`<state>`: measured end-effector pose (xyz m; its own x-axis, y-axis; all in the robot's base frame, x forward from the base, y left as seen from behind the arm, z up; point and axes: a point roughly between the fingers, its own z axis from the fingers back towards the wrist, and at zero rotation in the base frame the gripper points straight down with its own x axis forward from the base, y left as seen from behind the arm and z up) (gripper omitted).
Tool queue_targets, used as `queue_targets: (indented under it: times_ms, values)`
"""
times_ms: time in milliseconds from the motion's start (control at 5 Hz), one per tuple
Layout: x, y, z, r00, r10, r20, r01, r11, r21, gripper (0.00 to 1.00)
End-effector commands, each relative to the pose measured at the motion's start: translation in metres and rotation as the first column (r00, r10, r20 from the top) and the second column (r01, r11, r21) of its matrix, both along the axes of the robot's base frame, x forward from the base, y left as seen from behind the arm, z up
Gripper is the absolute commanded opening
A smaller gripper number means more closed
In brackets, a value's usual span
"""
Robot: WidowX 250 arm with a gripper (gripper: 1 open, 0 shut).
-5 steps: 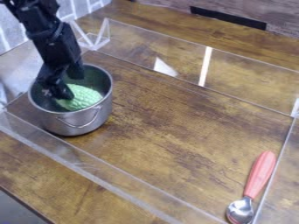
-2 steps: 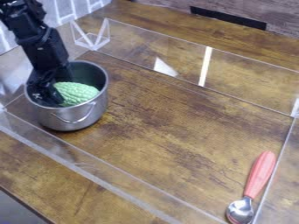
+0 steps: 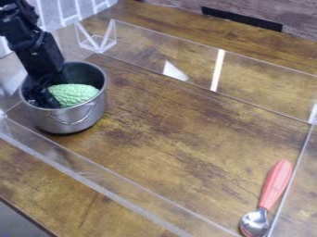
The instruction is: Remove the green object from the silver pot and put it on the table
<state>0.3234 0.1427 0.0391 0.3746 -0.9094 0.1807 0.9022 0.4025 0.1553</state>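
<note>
The green object needs to be lifted out of the silver pot point(image 3: 59, 118), so my gripper will next grab it by one end of its bumpy body.
The silver pot point(image 3: 59, 118) stands at the left of the table point(image 3: 186, 130). The green object point(image 3: 76, 94), light green and bumpy, lies inside it and leans toward the right of the rim. My black gripper point(image 3: 39, 92) reaches down from the upper left into the pot's left side, just beside the green object. Its jaws look open, and their tips are partly hidden by the pot wall. I cannot tell whether a finger touches the green object.
A red-handled spoon point(image 3: 272, 193) lies at the front right corner. Clear acrylic walls point(image 3: 217, 69) border the tabletop, with the front wall point(image 3: 87, 185) just in front of the pot. A clear stand point(image 3: 95, 37) sits behind the pot.
The arm has shifted left and back, and the pot has slid left with it. The green object now sits higher toward the pot's right side.
</note>
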Motion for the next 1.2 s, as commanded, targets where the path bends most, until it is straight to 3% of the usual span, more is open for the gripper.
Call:
queue_targets:
  times_ms: [0,400,1000]
  values:
    - [0.004,0.004,0.010,1.000,-0.001,0.029,0.001,1.000,0.002,1.00]
    - [0.005,-0.003,0.007,0.999,-0.039,0.011,0.039,0.999,-0.026,1.00]
    - [0.009,-0.018,0.002,0.996,-0.085,-0.023,0.082,0.991,-0.101,1.00]
